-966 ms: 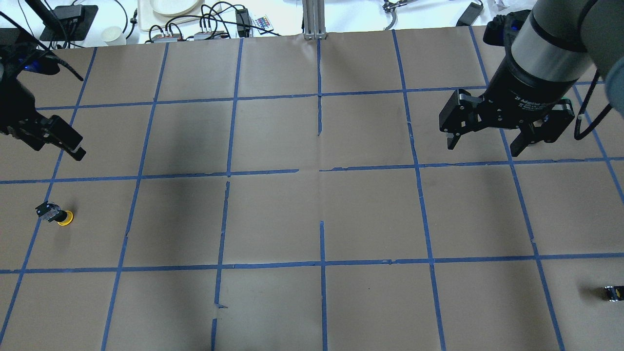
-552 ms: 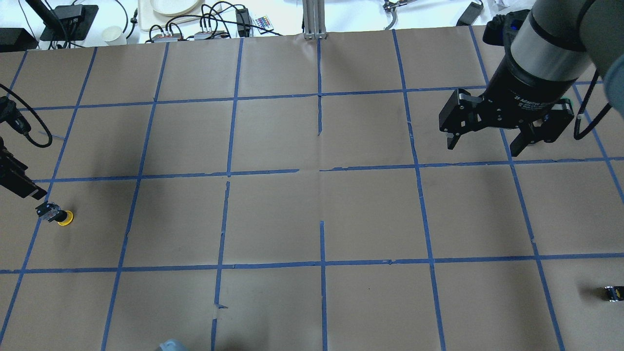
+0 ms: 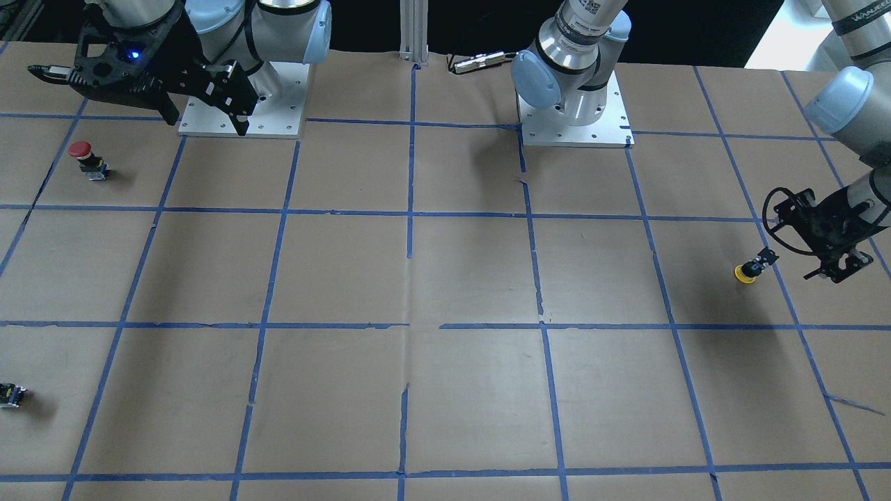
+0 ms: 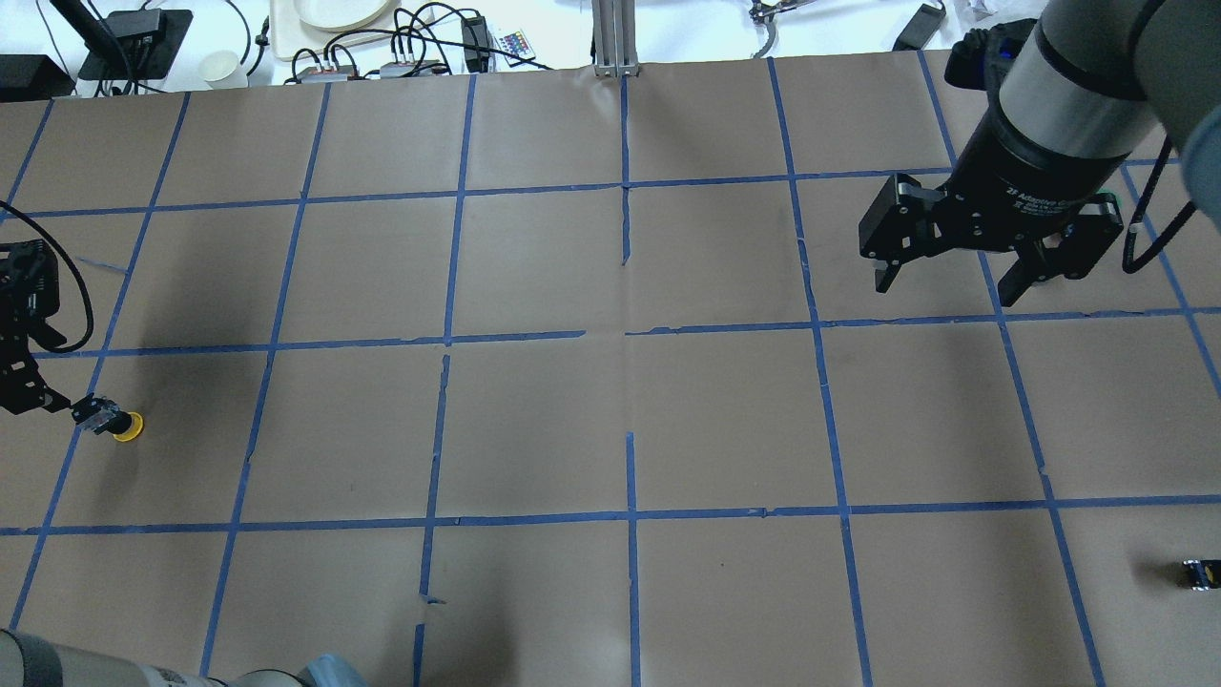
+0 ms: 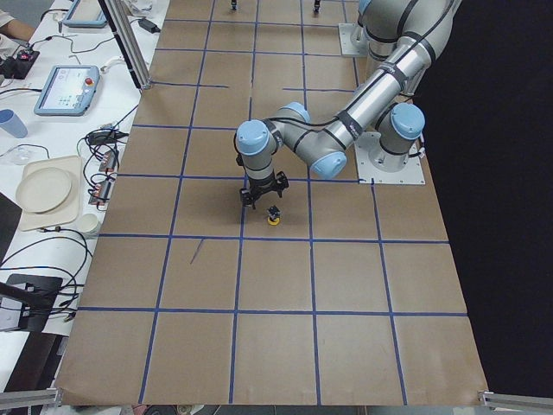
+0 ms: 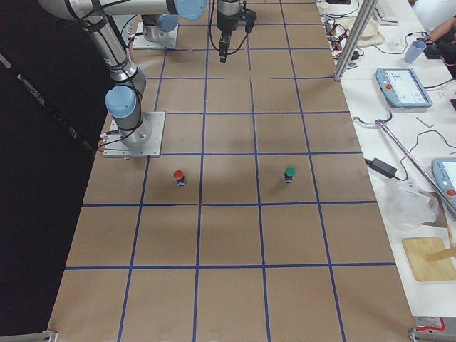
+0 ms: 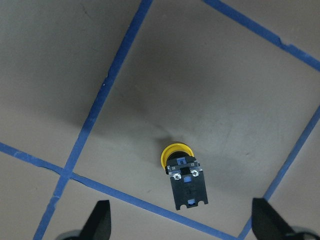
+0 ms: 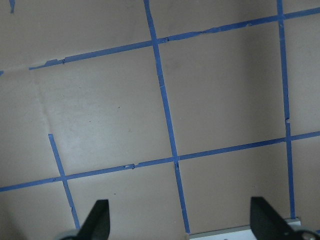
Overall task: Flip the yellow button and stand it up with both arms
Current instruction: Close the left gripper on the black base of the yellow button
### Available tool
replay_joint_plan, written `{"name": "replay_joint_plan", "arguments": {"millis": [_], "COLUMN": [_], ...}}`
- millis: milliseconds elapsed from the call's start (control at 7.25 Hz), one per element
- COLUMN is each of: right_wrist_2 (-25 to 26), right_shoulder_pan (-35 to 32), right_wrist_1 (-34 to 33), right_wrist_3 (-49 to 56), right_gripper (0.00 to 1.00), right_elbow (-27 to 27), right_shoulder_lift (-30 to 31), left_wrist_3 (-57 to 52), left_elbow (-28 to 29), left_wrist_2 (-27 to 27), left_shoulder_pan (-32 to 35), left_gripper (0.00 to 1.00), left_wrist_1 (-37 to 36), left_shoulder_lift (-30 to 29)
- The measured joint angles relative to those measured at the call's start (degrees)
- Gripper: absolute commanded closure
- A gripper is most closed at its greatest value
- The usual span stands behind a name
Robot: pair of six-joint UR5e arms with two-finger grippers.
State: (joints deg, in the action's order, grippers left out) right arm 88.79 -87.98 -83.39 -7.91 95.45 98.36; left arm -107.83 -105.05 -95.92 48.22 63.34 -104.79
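The left gripper grabs the flat sides of its black body (image 3: 760, 261) next, since the yellow button's round cap (image 3: 745, 275) sits down on the tabletop.
The yellow button (image 4: 114, 421) rests at the table's left side with its yellow cap on the paper and its black body tipped toward my left gripper; it also shows in the front view (image 3: 750, 270) and the left wrist view (image 7: 183, 173). My left gripper (image 7: 183, 226) is open and low, with the button's body just ahead of and between the fingertips, touching neither; it also shows in the overhead view (image 4: 33, 386) and the front view (image 3: 807, 264). My right gripper (image 4: 949, 284) is open and empty, hovering high over the far right of the table.
A red-capped button (image 3: 84, 158) stands near the right arm's base plate (image 3: 278, 129). A green-capped button (image 6: 289, 174) stands further out. The red-capped button's dark body shows at the right edge, its cap out of view. Cables and dishes (image 4: 334, 19) lie beyond the far edge.
My left gripper has swung down and toward the near left, from well behind the yellow button to right at its body. The button and the right arm have not moved.
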Motion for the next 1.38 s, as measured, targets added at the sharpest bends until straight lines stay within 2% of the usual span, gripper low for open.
{"name": "replay_joint_plan", "arguments": {"millis": [414, 828, 966, 1103, 1241, 1379], "right_wrist_2": [0.0, -0.1, 0.0, 0.0, -0.1, -0.1], "right_shoulder_pan": [0.0, 0.0, 0.0, 0.0, 0.0, 0.0], "right_wrist_1": [0.0, 0.0, 0.0, 0.0, -0.1, -0.1], "right_wrist_3": [0.0, 0.0, 0.0, 0.0, -0.1, -0.1], "right_gripper": [0.00, 0.00, 0.00, 0.00, 0.00, 0.00], "right_elbow": [0.0, 0.0, 0.0, 0.0, 0.0, 0.0], "right_shoulder_lift": [0.0, 0.0, 0.0, 0.0, 0.0, 0.0], "left_wrist_3": [-3.0, -3.4, -3.5, -3.4, -3.3, -3.0], "left_elbow": [-4.9, -8.8, -9.0, -9.0, -9.0, -9.0], "left_wrist_2": [0.1, 0.4, 0.8, 1.5, 1.9, 2.7], "left_shoulder_pan": [-2.8, -3.6, -3.6, -3.6, -3.6, -3.6], "left_gripper": [0.02, 0.25, 0.47, 0.54, 0.57, 0.70], "left_wrist_1": [-4.3, -10.8, -11.6, -11.9, -12.0, -11.9], "left_shoulder_lift": [-0.8, -1.0, -1.0, -1.1, -1.1, -1.0]}}
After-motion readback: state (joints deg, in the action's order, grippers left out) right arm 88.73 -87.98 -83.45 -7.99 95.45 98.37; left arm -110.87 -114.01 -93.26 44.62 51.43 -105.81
